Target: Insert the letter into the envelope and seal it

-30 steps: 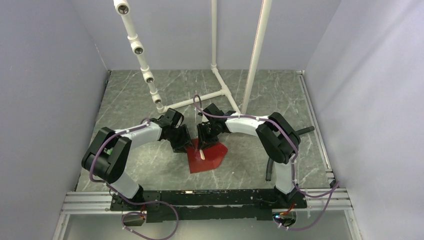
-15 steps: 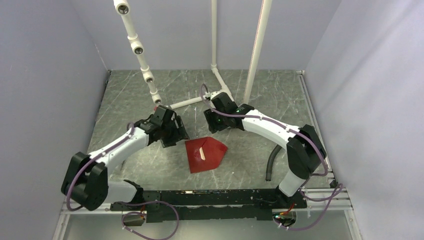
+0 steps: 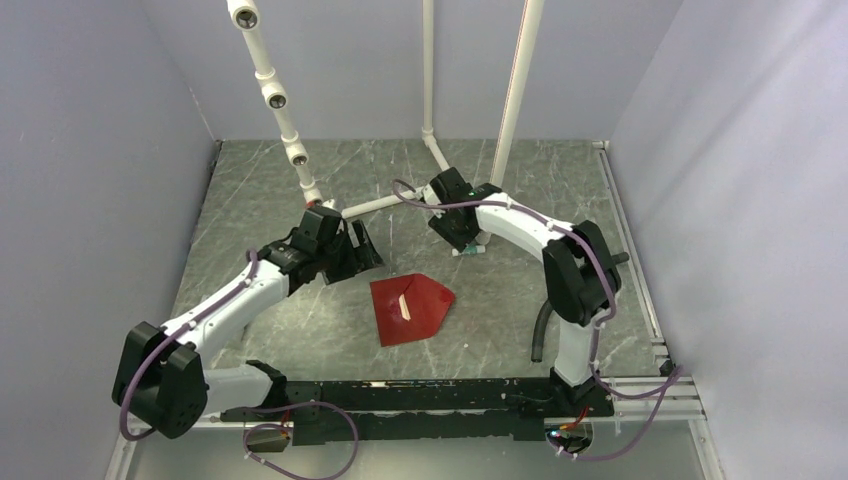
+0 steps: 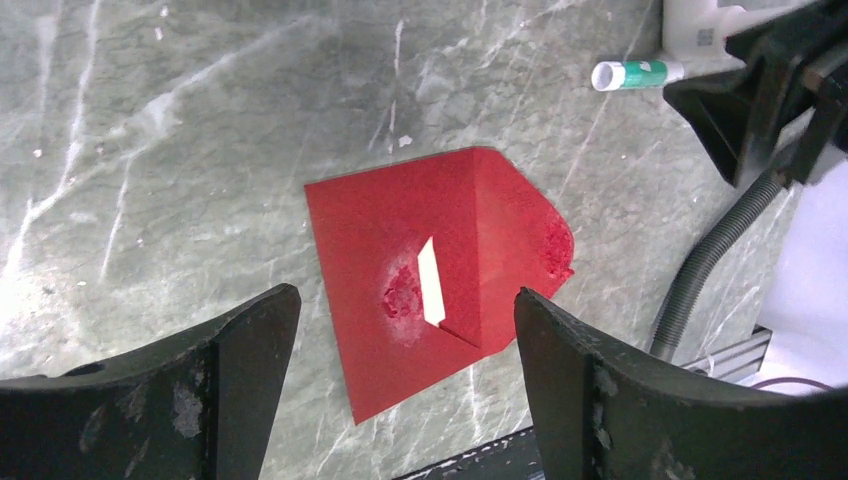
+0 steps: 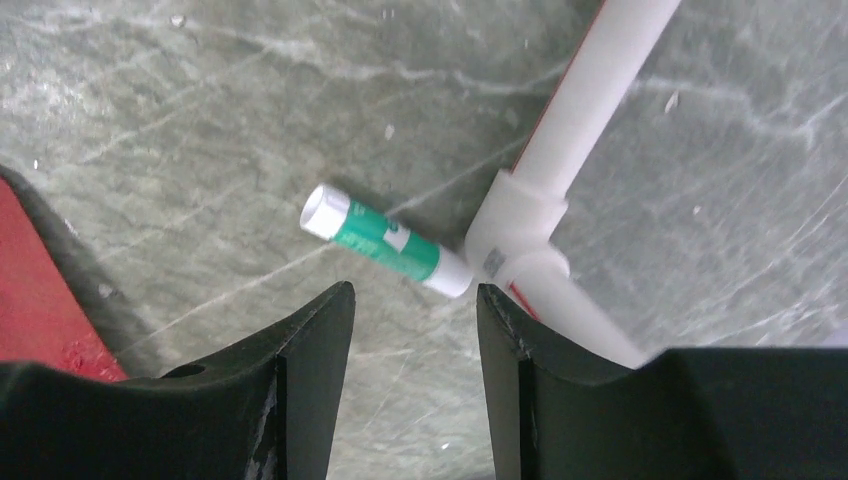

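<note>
The robot's right gripper should next grab the glue stick around its green body, so that an end stays free for the left gripper to grab.
The dark red envelope lies flat on the marble table, its pointed flap open. It also shows in the left wrist view. A thin pale strip of the letter shows at the envelope's opening; the rest of it is hidden inside. My left gripper is open and empty, up and to the left of the envelope. My right gripper is open and empty, beyond the envelope, just above a green-and-white glue stick on the table.
A white pipe frame stands at the back; its foot joint touches the glue stick. A black hose lies to the right of the envelope. Grey walls close in both sides.
Both grippers have lifted off the envelope and drawn apart. The left one went back to the left, the right one went far right to the pipe foot. The envelope stayed put.
</note>
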Robot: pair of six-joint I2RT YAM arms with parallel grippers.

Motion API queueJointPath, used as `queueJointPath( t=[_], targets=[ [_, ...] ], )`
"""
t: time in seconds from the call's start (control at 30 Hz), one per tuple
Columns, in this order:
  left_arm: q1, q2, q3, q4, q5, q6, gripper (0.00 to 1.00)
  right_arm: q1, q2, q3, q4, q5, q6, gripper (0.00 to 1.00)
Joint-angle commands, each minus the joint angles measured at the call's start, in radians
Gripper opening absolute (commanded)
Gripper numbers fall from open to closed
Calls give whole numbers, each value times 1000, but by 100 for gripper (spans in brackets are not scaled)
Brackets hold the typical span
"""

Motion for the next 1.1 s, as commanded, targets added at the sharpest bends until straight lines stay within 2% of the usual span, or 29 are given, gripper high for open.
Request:
queueJointPath(
  t=[0.0,0.1,0.23,0.47,0.8,1.07],
  targets=[
    [4,41,63,55,55,42,84,-2,74,121,-119,-42,-137,52],
    [8,77,83,54,59,53,84,-21,110,141,-163,-69,-164,51],
    [24,107,80,72,97,42,83,-45,90,140,-167,-206,-203,51],
    [45,116,86,73,119,48,83,-79,162,172,-171,-202,-232,50],
    [68,113,77,66,110,32,83,-84,181,153,-131,-238,-230,49],
    [75,94,72,65,103,32,84,-76,184,125,-127,-281,-232,41]
  ],
)
